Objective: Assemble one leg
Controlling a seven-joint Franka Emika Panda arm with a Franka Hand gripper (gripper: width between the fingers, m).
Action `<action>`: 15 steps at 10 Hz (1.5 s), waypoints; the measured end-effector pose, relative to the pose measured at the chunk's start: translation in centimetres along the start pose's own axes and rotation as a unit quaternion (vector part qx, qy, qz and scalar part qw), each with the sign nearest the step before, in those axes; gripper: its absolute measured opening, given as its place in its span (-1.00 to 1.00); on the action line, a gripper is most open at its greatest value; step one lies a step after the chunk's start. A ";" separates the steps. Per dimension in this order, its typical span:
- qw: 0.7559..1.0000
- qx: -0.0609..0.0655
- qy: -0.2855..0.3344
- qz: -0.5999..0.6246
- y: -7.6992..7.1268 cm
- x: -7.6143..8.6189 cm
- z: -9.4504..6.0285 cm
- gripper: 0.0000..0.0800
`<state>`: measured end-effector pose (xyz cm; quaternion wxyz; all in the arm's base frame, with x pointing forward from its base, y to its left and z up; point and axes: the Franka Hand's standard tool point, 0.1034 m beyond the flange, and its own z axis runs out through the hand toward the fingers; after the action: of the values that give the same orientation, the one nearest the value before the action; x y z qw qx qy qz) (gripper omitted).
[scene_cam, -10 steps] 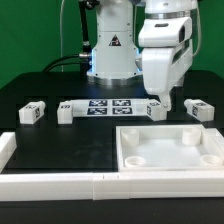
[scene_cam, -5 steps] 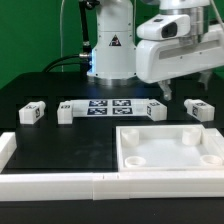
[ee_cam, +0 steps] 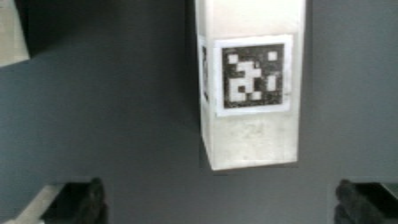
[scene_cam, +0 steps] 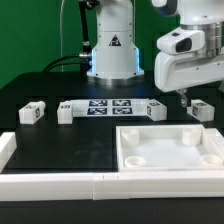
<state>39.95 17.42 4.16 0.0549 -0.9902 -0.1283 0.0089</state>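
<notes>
The tagged leg's near end [scene_cam: 200,110] [ee_cam: 253,155] is beyond my open fingers, so they would miss it if I closed now. My gripper needs to move toward the leg's end first, then close on it.
Several small white legs with black-and-white tags lie in a row on the black table: one at the far left [scene_cam: 33,113], one beside it [scene_cam: 67,111], one at the marker board's right end [scene_cam: 155,110] and one at the far right [scene_cam: 202,110]. My gripper [scene_cam: 184,97] hangs open and empty just above and slightly left of the far-right leg. In the wrist view a leg [ee_cam: 251,80] lies tag up beyond my gripper [ee_cam: 221,203]. My dark fingertips [ee_cam: 71,201] stand wide apart, touching nothing.
The marker board [scene_cam: 108,107] lies between the legs. The large white rimmed panel [scene_cam: 128,150] sits in front at the right. A long white rail [scene_cam: 90,181] runs along the front edge. A white piece's edge [ee_cam: 9,30] shows beside the leg in the wrist view.
My gripper has moved to the exterior view's right, away from the leg at the marker board's right end and over to the far-right leg. No part has moved.
</notes>
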 end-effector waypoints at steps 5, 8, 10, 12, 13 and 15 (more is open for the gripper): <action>0.980 -0.020 -0.195 0.020 -0.5 -0.7 -0.2 0.62; 0.955 -0.016 -0.297 0.024 -0.4 -2.3 1.2 0.62; 0.921 -0.010 -0.390 0.021 -0.7 -3.1 1.7 0.62; 0.888 -0.006 -0.459 0.017 -0.9 -3.9 2.2 0.62; 0.885 -0.002 -0.465 0.017 -1.1 -3.5 2.8 0.62; 0.889 -0.001 -0.458 0.015 -1.2 -3.5 3.1 0.62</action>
<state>36.15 18.00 1.19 -0.0106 -0.8781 -0.1246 0.4618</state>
